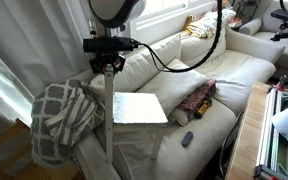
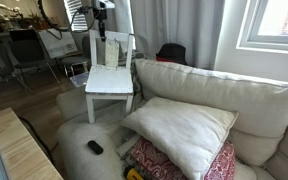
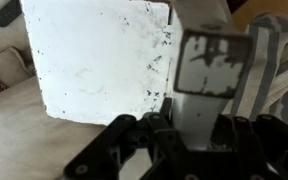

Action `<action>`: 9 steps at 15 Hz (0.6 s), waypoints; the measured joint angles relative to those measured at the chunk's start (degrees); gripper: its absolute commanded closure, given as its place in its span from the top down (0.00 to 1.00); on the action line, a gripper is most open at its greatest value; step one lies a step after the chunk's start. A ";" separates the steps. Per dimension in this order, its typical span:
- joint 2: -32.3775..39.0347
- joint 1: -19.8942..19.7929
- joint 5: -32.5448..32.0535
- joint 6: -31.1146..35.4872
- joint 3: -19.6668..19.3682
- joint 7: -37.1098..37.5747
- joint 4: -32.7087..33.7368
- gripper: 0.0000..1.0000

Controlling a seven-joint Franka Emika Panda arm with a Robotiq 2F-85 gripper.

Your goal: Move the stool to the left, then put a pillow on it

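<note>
The stool's flat top is at an angle to the sofa seat, so the stool needs to be turned and lowered about 4 cm before my gripper lets go of it.
The white stool has its flat top over the left end of the sofa seat; it also shows in an exterior view. My gripper is shut on the stool's upright white part, seen from behind in an exterior view. In the wrist view my fingers clamp a white bar next to the speckled white panel. The large cream pillow lies on the sofa seat, apart from the stool.
A grey-and-white lattice blanket hangs over the sofa arm beside the stool. A red patterned pillow and a dark remote lie on the seat. A white patterned cloth sits at the far end. A wooden table edge stands in front.
</note>
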 measured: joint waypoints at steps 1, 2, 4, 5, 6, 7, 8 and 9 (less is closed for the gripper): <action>0.00 0.20 -0.18 -0.01 -0.09 -0.41 0.00 0.06; 0.00 0.33 -0.22 -0.01 -0.19 -0.53 0.01 0.06; 0.69 0.53 -0.61 -0.01 -0.38 -0.80 -0.34 0.06; 1.29 1.06 -2.38 -0.01 -0.78 -1.36 -0.33 0.06; 1.68 1.76 -4.21 -0.02 -1.18 -1.71 -0.18 0.06; 1.76 2.52 -5.80 -0.23 -1.44 -2.08 0.00 0.06; 1.76 3.28 -7.20 -0.62 -1.55 -2.41 0.18 0.06; 1.77 4.04 -8.40 -0.79 -1.60 -2.80 0.24 0.06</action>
